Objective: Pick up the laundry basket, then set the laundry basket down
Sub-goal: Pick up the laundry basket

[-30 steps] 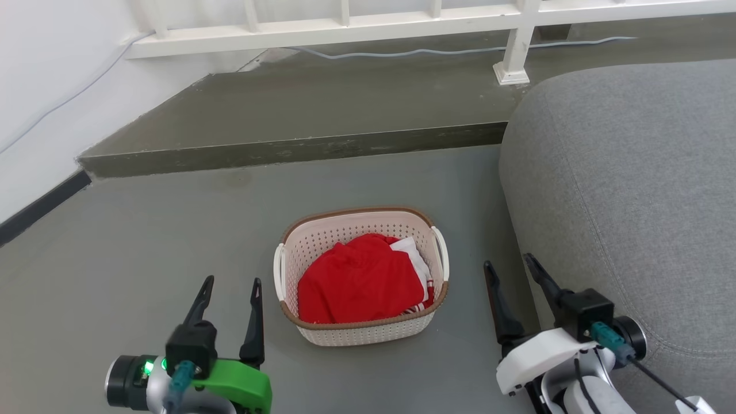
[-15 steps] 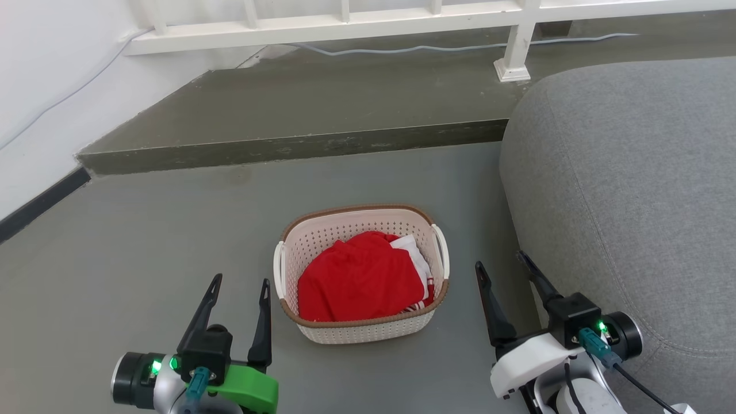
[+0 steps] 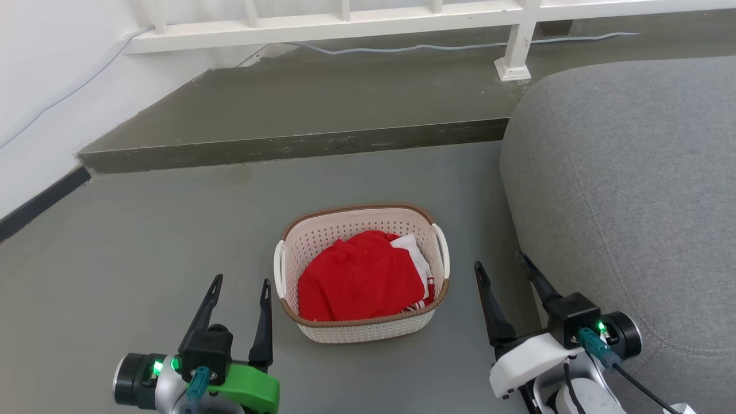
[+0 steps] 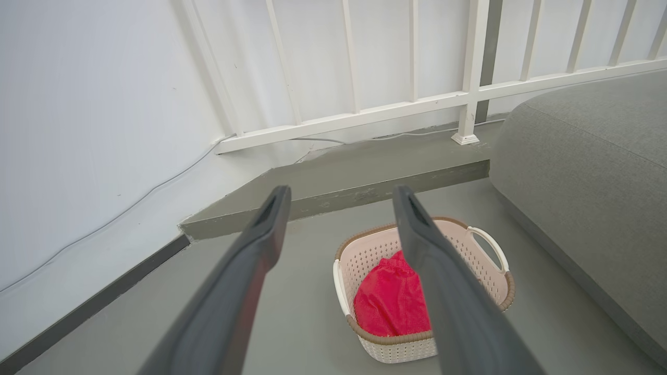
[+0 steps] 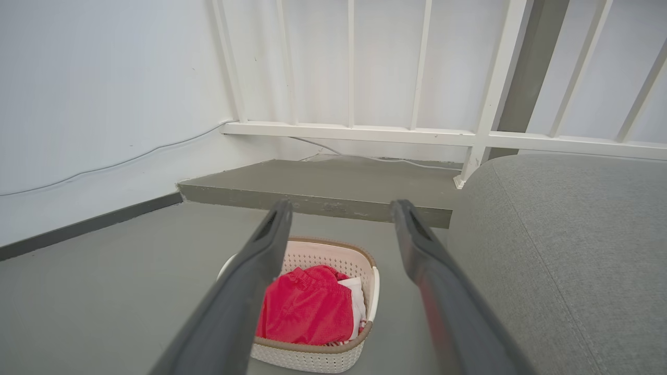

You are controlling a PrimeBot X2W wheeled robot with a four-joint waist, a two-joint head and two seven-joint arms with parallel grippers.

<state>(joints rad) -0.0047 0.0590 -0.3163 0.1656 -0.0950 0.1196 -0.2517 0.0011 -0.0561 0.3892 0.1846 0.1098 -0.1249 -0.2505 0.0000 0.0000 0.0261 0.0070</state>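
Observation:
Loose red clothes [image 3: 365, 277] lie in the open basket, so my left gripper will next grab the basket's white side handle away from the sofa to pick it up.
The laundry basket [image 3: 345, 330] stands on the grey floor, cream with perforated walls, a brown rim and white side handles; red cloth [image 3: 359, 282] with a bit of white lies inside. My left gripper [image 3: 241, 280] hangs open to the basket's left, apart from it, and my right gripper [image 3: 499, 261] is open to its right, between basket and sofa. In the left wrist view the laundry basket [image 4: 396, 351] sits past my left gripper [image 4: 341, 192], lower right. The right wrist view has the laundry basket [image 5: 312, 359] below my right gripper [image 5: 338, 207], its left side partly hidden by a finger.
A grey sofa [image 3: 632, 190] fills the right side, close to my right gripper. A raised concrete step [image 3: 299, 146] runs behind the basket, with a white railing [image 3: 345, 26] and a cable beyond. A white wall [image 3: 40, 86] with a dark baseboard is at the left.
Both grippers shifted slightly inward, toward the basket, over the last second, mostly in the first half; the view also dropped a little. The basket has stayed in place.

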